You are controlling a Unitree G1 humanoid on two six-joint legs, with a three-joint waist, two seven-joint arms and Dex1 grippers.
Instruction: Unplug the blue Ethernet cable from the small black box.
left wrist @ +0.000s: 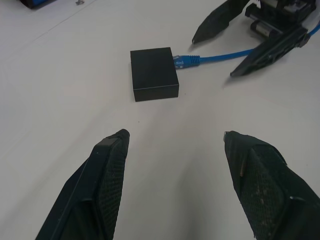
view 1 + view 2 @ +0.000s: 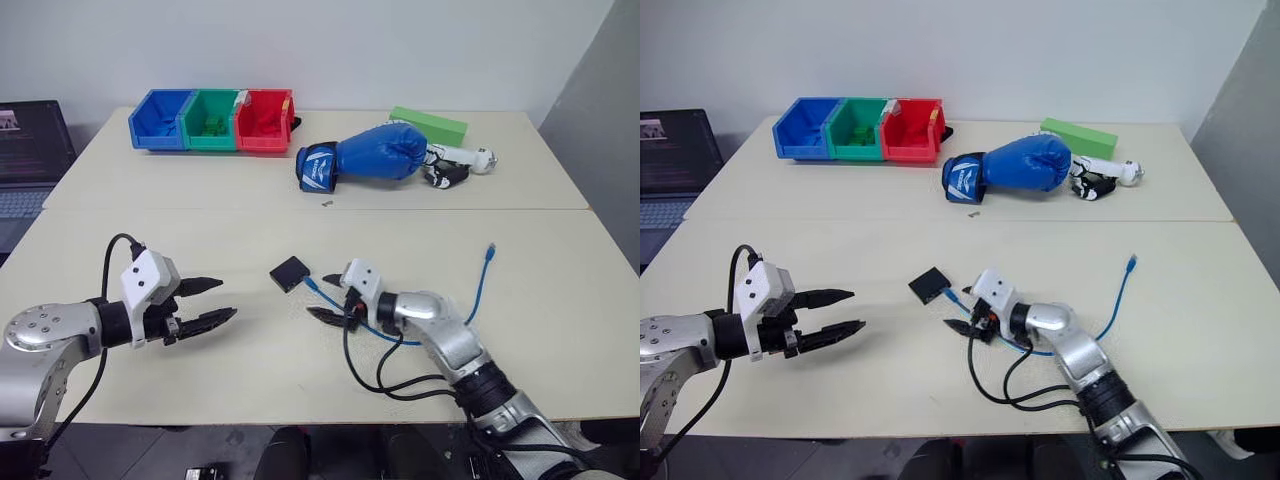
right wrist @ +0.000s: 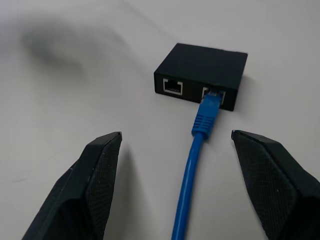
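Note:
My left gripper grabs the small black box by the end (image 2: 279, 278) opposite the cable next, so that the small black box's plugged port (image 2: 305, 280) stays free for unplugging.
The small black box (image 2: 290, 273) lies flat on the near table, between my two grippers. The blue Ethernet cable (image 3: 192, 170) is plugged into one of two ports on the side of the small black box (image 3: 202, 67); the other port (image 3: 172, 86) is empty. My right gripper (image 2: 318, 297) is open just right of the box, its fingers on either side of the cable without touching it. From there the cable (image 2: 478, 292) curves away to a loose plug end at the right. My left gripper (image 2: 228, 298) is open, pointing at the box (image 1: 154, 73) from the left with a gap between.
On the far table stand blue, green and red bins (image 2: 212, 120), a blue boxing glove (image 2: 365, 155), a green block (image 2: 430, 123) and a small white-and-black object (image 2: 458, 165). A laptop (image 2: 30, 150) sits off the left edge. Black robot cables (image 2: 385, 375) loop on the table by my right arm.

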